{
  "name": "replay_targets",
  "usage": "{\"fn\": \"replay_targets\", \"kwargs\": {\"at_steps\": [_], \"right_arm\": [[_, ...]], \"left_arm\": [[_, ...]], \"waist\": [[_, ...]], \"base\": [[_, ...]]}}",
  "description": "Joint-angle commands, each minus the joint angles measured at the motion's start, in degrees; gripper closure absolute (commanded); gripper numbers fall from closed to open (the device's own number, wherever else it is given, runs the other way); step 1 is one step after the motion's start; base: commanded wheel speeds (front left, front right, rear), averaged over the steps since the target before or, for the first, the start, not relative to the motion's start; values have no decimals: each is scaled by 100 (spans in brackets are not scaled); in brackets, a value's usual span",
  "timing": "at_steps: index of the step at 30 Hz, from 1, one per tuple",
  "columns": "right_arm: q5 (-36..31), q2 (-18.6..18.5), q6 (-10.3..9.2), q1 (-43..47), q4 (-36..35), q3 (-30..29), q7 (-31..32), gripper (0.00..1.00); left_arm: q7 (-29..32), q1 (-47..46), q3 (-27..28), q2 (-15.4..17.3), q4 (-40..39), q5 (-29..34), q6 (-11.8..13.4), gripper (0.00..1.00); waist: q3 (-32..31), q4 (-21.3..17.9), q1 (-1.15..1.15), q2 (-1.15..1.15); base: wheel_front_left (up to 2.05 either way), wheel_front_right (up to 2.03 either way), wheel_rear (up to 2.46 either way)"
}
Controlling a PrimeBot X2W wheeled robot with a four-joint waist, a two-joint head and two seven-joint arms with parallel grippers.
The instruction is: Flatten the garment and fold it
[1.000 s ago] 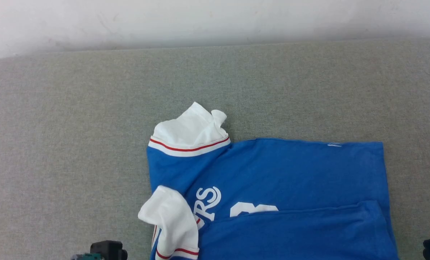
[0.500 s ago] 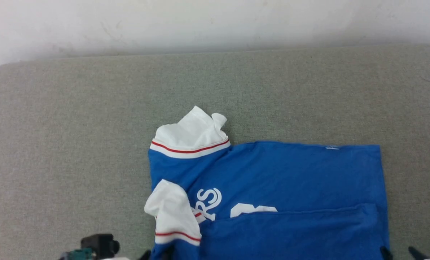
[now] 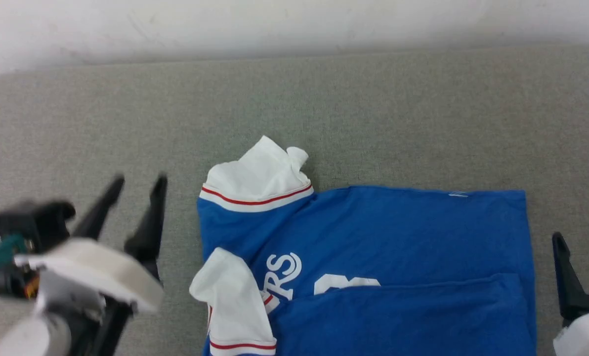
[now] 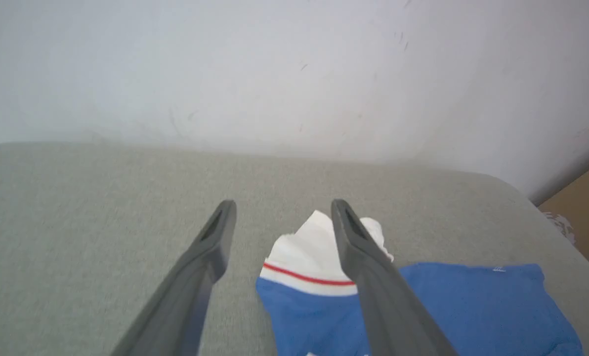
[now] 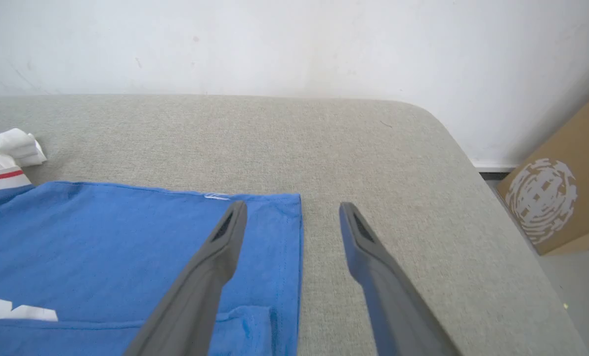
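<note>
My left gripper grabs the bunched white sleeve by its edge next, to fold it inward over the blue part of the garment.
The garment is a bright blue T-shirt lying on the grey padded table. Its near strip is folded back over the white lettering. One white sleeve bunches at its far left corner. A second white sleeve lies crumpled at the near left. My left gripper hovers open and empty just left of the shirt. In the left wrist view the gripper points past the far sleeve. My right gripper is open and empty at the shirt's right edge. In the right wrist view it straddles the garment there.
A white wall runs behind the table's far edge. The table's rounded right corner shows in the right wrist view, with a cardboard box on the floor beyond it. Bare grey surface lies left of and behind the shirt.
Both grippers have come up from the bottom edge into view with their jaws now apart and empty. The shirt lies as before, with the near sleeve slightly shifted. The head camera moved a little.
</note>
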Motion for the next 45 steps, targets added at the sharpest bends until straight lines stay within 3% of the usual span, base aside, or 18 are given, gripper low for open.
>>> {"fn": "replay_targets", "kwargs": {"at_steps": [1, 4, 8, 13, 17, 25, 34, 35, 36, 37, 45], "right_arm": [[-75, 31, -5, -172, 5, 83, -100, 0], [-146, 44, -5, -355, 52, 206, -217, 0], [-189, 54, -5, -616, 129, 401, -351, 0], [-251, 59, -5, -926, 292, 575, -483, 0], [-255, 62, -5, -1092, 450, 658, -571, 0], [-194, 63, -5, -1214, 625, 681, -657, 0], [-188, 64, -5, -1244, 639, 645, -676, 0], [-191, 64, -5, -1244, 634, 640, -669, 0], [-201, 64, -5, -1246, 626, 634, -657, 0], [-227, 64, -5, -1252, 612, 625, -651, 0], [-286, -31, -5, -1522, 489, 634, -524, 0]], "left_arm": [[8, -647, -1, 54, 106, 233, -158, 0], [182, -1582, -148, 92, 432, 487, -439, 0], [699, -2823, -466, 121, 1038, 624, -992, 0], [1704, -3953, -990, 130, 1700, 544, -1723, 0], [2556, -4400, -1378, 162, 2136, 364, -2159, 0], [3289, -4611, -1561, 138, 2517, -37, -2384, 0], [3663, -4555, -1750, 217, 2891, -99, -2398, 0], [3705, -4524, -1763, 215, 2914, -134, -2387, 42], [3711, -4499, -1760, 209, 2921, -164, -2376, 67], [3676, -4478, -1751, 198, 2921, -181, -2380, 100], [2895, -4212, -1608, -1, 3013, -146, -2356, 100]], "waist": [[310, -54, -1, 0], [604, -137, -1, 0], [1013, -302, -1, 0], [1443, -523, -1, 0], [1684, -662, -1, 0], [1917, -861, -1, 0], [2039, -966, -1, 0], [2035, -964, -1, 0], [2028, -957, -1, 0], [2009, -940, -1, 0], [1564, -722, -1, 0]], "base": [[0, 0, 0], [0, 0, 0], [0, 0, 0], [0, 0, 0], [0, 0, 0], [0, 0, 0], [0, 0, 0], [0, 0, 0], [0, 0, 0], [0, 0, 0], [0, 0, 0]]}}
